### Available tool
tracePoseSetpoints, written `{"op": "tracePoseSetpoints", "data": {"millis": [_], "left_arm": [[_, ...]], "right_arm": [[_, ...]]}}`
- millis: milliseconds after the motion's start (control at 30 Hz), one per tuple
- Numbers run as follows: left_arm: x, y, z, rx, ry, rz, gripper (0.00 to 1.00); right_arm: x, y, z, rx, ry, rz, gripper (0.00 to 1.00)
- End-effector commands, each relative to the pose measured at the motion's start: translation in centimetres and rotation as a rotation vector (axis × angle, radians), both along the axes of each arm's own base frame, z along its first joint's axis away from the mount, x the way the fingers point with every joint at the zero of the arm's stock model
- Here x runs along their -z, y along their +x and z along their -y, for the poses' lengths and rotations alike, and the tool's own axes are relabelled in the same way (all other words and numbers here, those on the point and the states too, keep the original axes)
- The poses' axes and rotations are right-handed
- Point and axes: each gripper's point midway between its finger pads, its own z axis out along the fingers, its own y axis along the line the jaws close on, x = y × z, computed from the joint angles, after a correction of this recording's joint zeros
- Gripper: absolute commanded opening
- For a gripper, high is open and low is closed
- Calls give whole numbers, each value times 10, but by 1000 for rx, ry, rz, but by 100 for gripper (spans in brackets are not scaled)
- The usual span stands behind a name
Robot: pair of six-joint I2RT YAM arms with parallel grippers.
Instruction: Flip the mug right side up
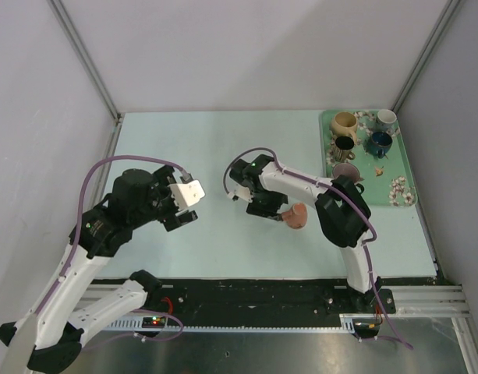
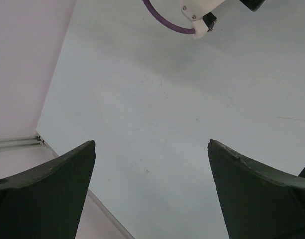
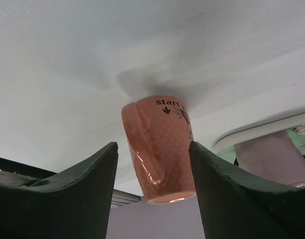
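The mug should be turned over with its handle free, so my left gripper will next grab the mug by its rim, away from the handle (image 1: pixel 294 208).
A salmon-pink mug (image 1: pixel 298 216) with black print stands upside down on the pale table, base up, slightly tilted. In the right wrist view the mug (image 3: pixel 164 149) sits between my right gripper's fingers, handle towards the camera. My right gripper (image 1: pixel 284 212) (image 3: pixel 152 147) is open around it: the right finger (image 3: pixel 227 189) is close against the mug's side, the left finger (image 3: pixel 77 189) stands apart. My left gripper (image 1: pixel 189 209) (image 2: pixel 152 144) is open and empty over bare table, left of the mug.
A green floral tray (image 1: pixel 326 148) at the back right holds several mugs; its rim (image 3: pixel 232 142) and a lilac mug (image 3: pixel 271 157) lie just right of the pink mug. The right arm's purple cable (image 2: pixel 167 21) shows ahead of the left gripper. Walls enclose the table.
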Motion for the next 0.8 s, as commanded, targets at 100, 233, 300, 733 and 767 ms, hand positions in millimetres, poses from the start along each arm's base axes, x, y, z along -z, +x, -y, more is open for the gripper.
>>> {"op": "tracePoseSetpoints", "data": {"millis": [100, 233, 300, 733, 767], "left_arm": [[-15, 7, -1, -5, -7, 60, 98], [-15, 7, -2, -8, -7, 61, 98], [-14, 6, -1, -8, -11, 57, 98], [-14, -6, 19, -1, -161, -65, 98], [-16, -8, 22, 7, -180, -79, 98]], "right_arm": [[16, -6, 11, -58, -29, -48, 59], [24, -6, 14, -66, -36, -44, 40], [26, -4, 13, -67, -36, -37, 23], [-88, 45, -11, 278, 403, 228, 0], [-103, 49, -15, 323, 490, 255, 0]]}}
